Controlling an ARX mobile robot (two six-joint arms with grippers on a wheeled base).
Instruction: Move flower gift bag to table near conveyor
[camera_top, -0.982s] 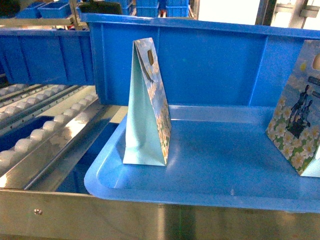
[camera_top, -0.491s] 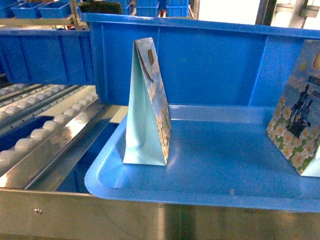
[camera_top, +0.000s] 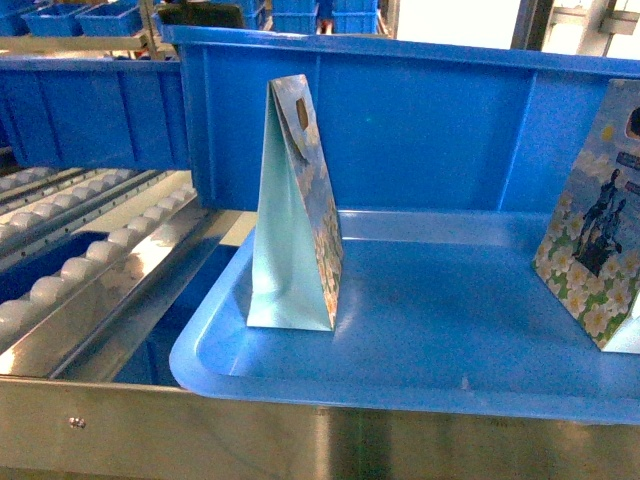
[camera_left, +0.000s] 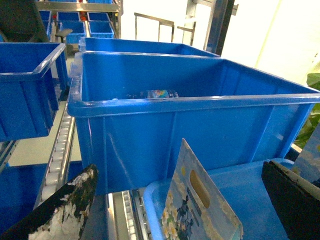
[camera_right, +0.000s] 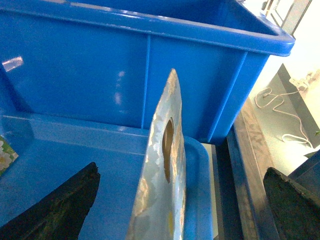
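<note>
I will next grab the thin upper edge (camera_top: 622, 100) with my right gripper, where the bag's sides come together, because the flower gift bag gets wider toward its base (camera_top: 615, 325).
Two flower gift bags stand upright in a shallow blue tray (camera_top: 400, 385). The left flower gift bag (camera_top: 295, 215) shows its pale teal side, and the right one (camera_top: 595, 250) shows a flowered face at the frame edge. In the left wrist view my left gripper (camera_left: 179, 172) is open, with the left bag (camera_left: 197, 207) between its fingers (camera_left: 65, 212), not touching. In the right wrist view my right gripper (camera_right: 182, 170) is open astride the right bag (camera_right: 162, 185), seen edge-on. The conveyor (camera_top: 90, 265) lies left of the tray. The table is out of view. Neither gripper shows in the head view.
A tall blue bin (camera_top: 400, 120) stands right behind the tray, with more blue bins (camera_left: 30, 85) on the roller tracks to the left. A steel frame rail (camera_top: 320, 440) runs along the front. Right of the tray runs a dark rail (camera_right: 250, 165).
</note>
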